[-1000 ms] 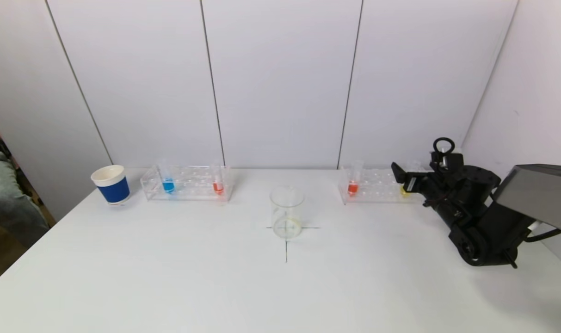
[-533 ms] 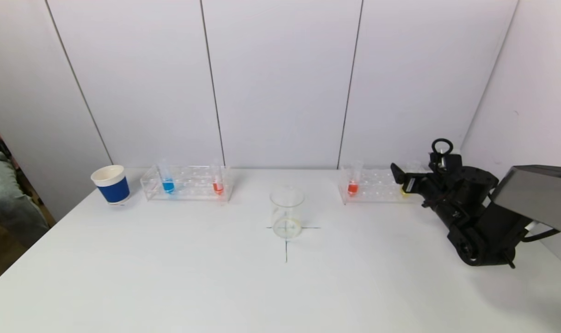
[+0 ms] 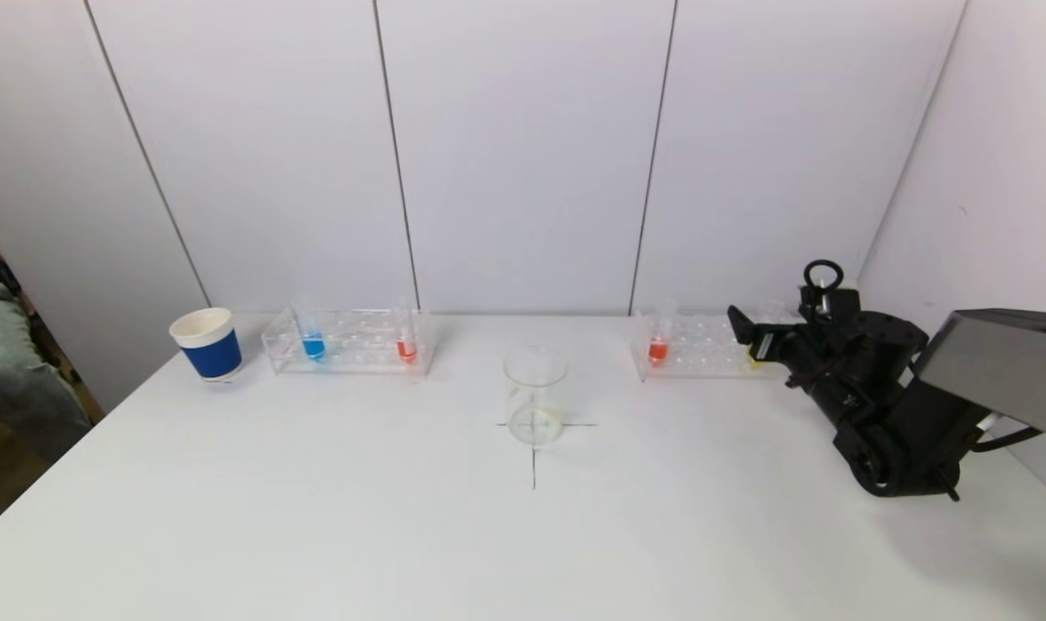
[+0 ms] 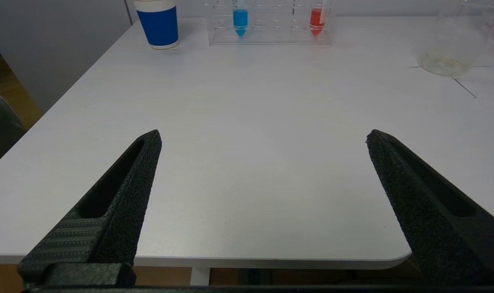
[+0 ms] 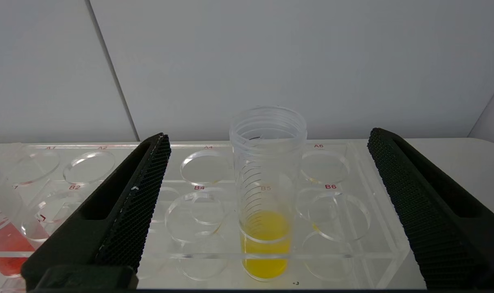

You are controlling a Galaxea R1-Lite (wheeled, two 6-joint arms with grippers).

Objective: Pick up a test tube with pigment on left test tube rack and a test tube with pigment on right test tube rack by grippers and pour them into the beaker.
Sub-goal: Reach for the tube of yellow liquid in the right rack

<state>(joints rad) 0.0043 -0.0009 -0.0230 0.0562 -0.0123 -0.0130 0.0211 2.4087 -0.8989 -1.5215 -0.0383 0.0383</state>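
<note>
My right gripper's fingers are beside the yellow tube's upper side [image 5: 267,180], over its rack [image 5: 362,244], so it is now time for my right gripper to close on the yellow tube.
The left rack [image 3: 350,355] holds a blue-pigment tube [image 3: 313,345] and a red-pigment tube [image 3: 407,348]. The clear beaker [image 3: 535,395] stands on the cross mark at mid-table. The right rack [image 3: 699,349] holds a red-pigment tube [image 3: 658,349] and a yellow-pigment tube [image 5: 267,195]. My right gripper [image 3: 747,335] is open at the rack's right end. In the right wrist view the right gripper [image 5: 269,134] has its fingers either side of the yellow tube, not touching it. My left gripper [image 4: 264,134] is open and empty over the table's front edge, out of the head view.
A blue-and-white paper cup [image 3: 206,343] stands left of the left rack, near the table's left edge. The wall panels rise right behind both racks. The right wall is close beside my right arm [image 3: 893,414].
My right gripper has come down slightly at the right rack. Nothing else has moved.
</note>
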